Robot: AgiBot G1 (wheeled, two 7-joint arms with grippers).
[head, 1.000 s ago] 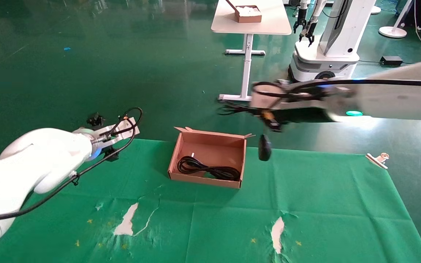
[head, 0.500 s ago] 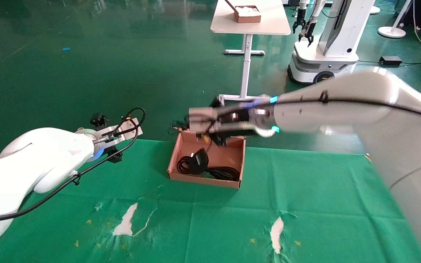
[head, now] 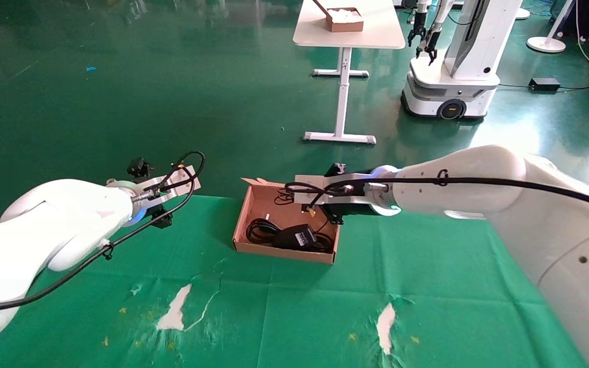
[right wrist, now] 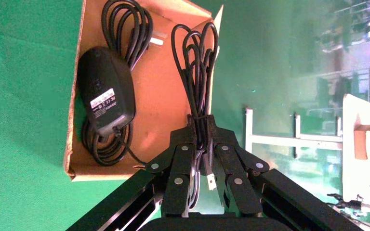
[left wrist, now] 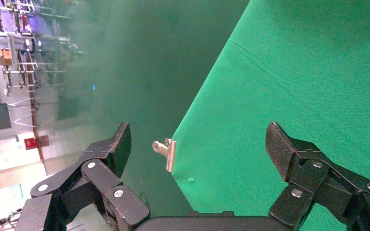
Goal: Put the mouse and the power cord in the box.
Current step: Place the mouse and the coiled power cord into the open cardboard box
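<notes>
The cable's loops hang over the box's bottom, inside the box's far side, and the cable would drop inside, so it is time for my right gripper to release it now.
The brown cardboard box (head: pixel 246 225) (right wrist: pixel 173 82) sits on the green cloth near the table's far edge. Inside it lies the coiled black power cord (head: pixel 261 228) (right wrist: pixel 125 29). On top of the coil rests the mouse (head: pixel 298 237) (right wrist: pixel 107 91), a dark oval body with a pale label facing up. My right gripper (head: pixel 293 194) (right wrist: pixel 201 120) hovers over the box's far right part. It is shut on the mouse's bundled thin cable (right wrist: pixel 195 53), with the pale USB plug (right wrist: pixel 211 180) behind the jaws. My left gripper (head: pixel 149 193) (left wrist: pixel 197 144) is open and holds nothing, by the table's far left edge.
A metal clip (left wrist: pixel 166 153) pins the cloth at the table corner in front of the left gripper. The cloth has torn pale patches (head: pixel 177 309) near the front. Beyond the table stand a white desk (head: pixel 348 36) with a smaller brown box and another robot (head: pixel 453 76).
My right arm swung left over the box with the mouse dangling by its cable, then lowered. The mouse now lies on the cord inside the box. The left arm stayed put.
</notes>
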